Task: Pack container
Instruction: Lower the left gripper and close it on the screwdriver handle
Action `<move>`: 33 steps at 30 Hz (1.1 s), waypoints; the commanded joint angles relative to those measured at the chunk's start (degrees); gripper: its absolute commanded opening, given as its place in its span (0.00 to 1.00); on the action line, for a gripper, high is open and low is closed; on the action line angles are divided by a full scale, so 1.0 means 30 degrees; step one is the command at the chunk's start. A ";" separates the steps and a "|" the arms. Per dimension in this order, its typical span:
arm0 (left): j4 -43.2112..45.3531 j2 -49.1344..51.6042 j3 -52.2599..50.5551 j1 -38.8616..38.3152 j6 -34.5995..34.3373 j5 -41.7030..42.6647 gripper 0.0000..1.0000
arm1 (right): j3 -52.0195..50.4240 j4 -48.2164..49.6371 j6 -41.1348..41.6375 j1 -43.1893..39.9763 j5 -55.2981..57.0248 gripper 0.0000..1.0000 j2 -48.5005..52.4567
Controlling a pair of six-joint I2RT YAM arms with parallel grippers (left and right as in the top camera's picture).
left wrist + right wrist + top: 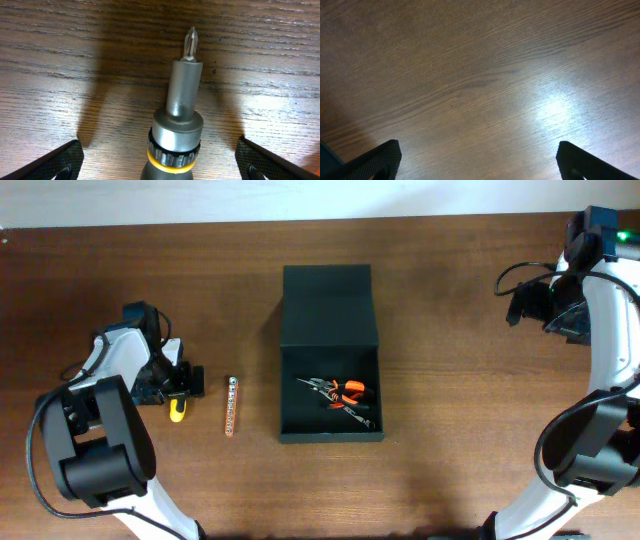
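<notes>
Both fingers reach down to the wood on either side of the yellow ring [171, 165]. It is now time for my left gripper to close on the screwdriver [177, 125].
The dark container [283, 395] stands open at the table's middle, its flap lid [328, 305] folded back on the far side. Orange-handled pliers [345, 392] lie inside it. My left gripper [178, 383] is open, its fingers set wide on either side of a screwdriver [176, 412] with a yellow ring. In the left wrist view the screwdriver [177, 125] lies on the wood between the jaws [160, 167], touching neither finger, with its bit pointing away. My right gripper [530, 300] is open and empty at the far right, over bare wood [479, 160].
A slim orange and silver bit holder [230, 406] lies on the table between the screwdriver and the container. The table's back edge runs along the top of the overhead view.
</notes>
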 commanded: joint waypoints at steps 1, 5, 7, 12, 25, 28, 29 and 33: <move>0.0095 0.0423 -0.0197 -0.0058 0.0299 -0.0124 0.99 | -0.0044 0.0007 0.0233 0.0029 -0.0095 0.99 -0.0197; 0.0102 0.0423 -0.0197 -0.0058 0.0299 -0.0138 0.99 | -0.0044 0.0007 0.0233 0.0029 -0.0095 0.99 -0.0197; 0.0102 0.0423 -0.0197 -0.0058 0.0299 -0.0138 1.00 | -0.0044 0.0007 0.0233 0.0029 -0.0095 0.99 -0.0197; 0.0124 0.0423 -0.0197 -0.0058 0.0299 -0.0138 0.89 | -0.0044 0.0007 0.0233 0.0029 -0.0095 0.99 -0.0197; 0.0328 0.0423 -0.0197 -0.0058 0.0291 -0.0146 0.52 | -0.0044 0.0007 0.0233 0.0029 -0.0095 0.99 -0.0197; 0.0328 0.0423 -0.0197 -0.0058 0.0291 -0.0146 0.48 | -0.0044 0.0007 0.0233 0.0029 -0.0095 0.99 -0.0197; 0.0328 0.0423 -0.0197 -0.0058 0.0291 -0.0146 0.45 | -0.0044 0.0007 0.0233 0.0029 -0.0095 0.99 -0.0197; 0.0328 0.0423 -0.0197 -0.0058 0.0291 -0.0146 0.36 | -0.0044 0.0007 0.0233 0.0029 -0.0095 0.99 -0.0197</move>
